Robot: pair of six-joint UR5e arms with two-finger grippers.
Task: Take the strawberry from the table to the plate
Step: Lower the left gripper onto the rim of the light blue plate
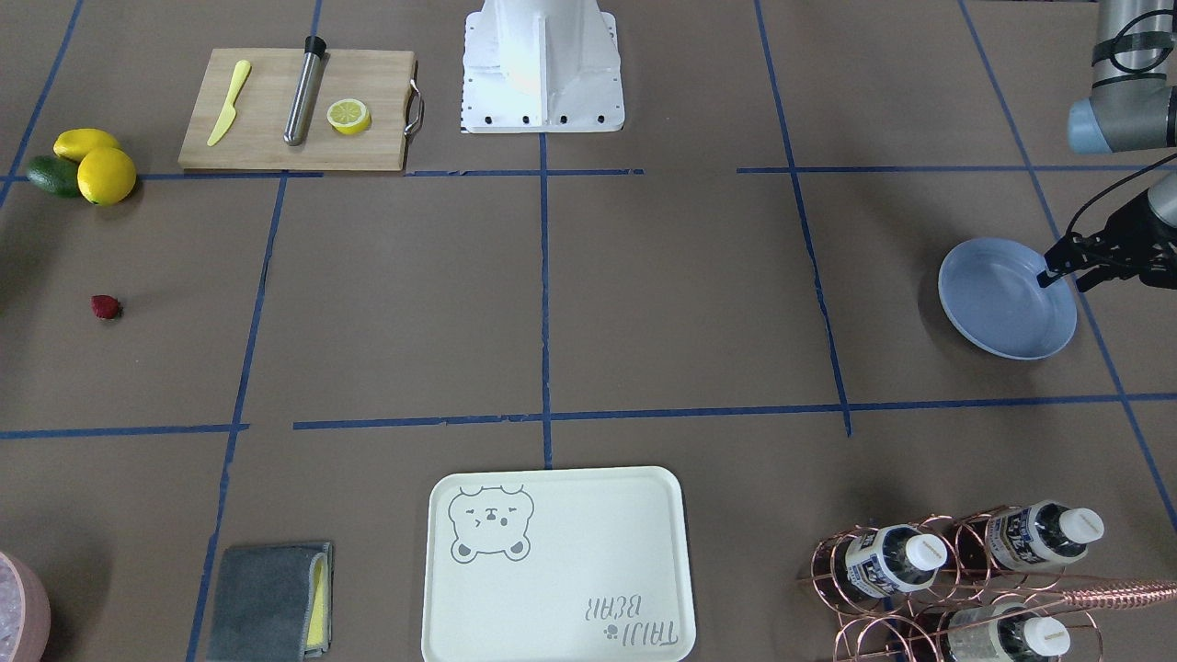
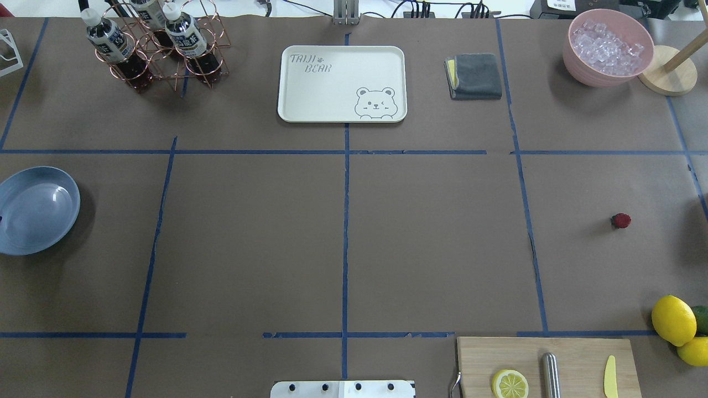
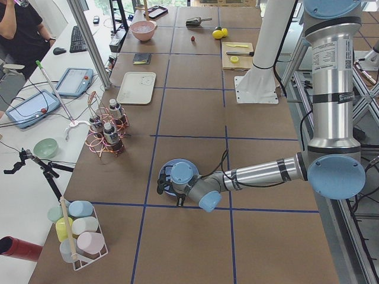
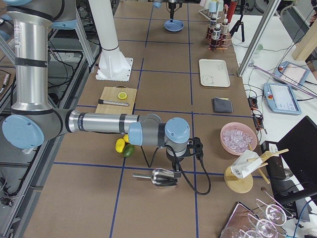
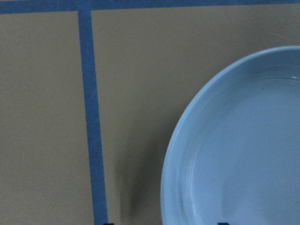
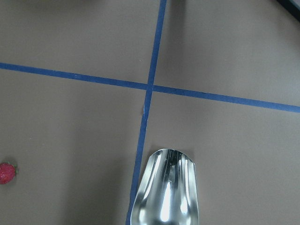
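Observation:
My left gripper is going to grab the plate by its rim (image 1: 1065, 289) next, so the pale blue plate's flat middle (image 1: 1006, 302) stays free for the strawberry.
The strawberry (image 1: 106, 306) is a tiny dark red berry lying alone on the brown taped table (image 1: 644, 294), far on the robot's right (image 2: 620, 220). It also shows at the left edge of the right wrist view (image 6: 5, 172). The pale blue plate (image 1: 1007, 299) sits at the opposite end of the table (image 2: 36, 210) and holds nothing. My left gripper (image 1: 1059, 280) hovers over the plate's outer rim (image 5: 243, 140), open and holding nothing. My right gripper (image 4: 197, 148) shows only in the exterior right view, near the table's end; I cannot tell whether it is open or shut.
A metal scoop (image 6: 166, 187) lies below the right wrist. Two lemons (image 1: 106, 175) and an avocado (image 1: 51, 175) sit beside a cutting board (image 1: 368, 147). On the far side are a bear tray (image 2: 342, 83), grey cloth (image 2: 475, 76), bottle rack (image 2: 155, 50) and ice bowl (image 2: 607, 47).

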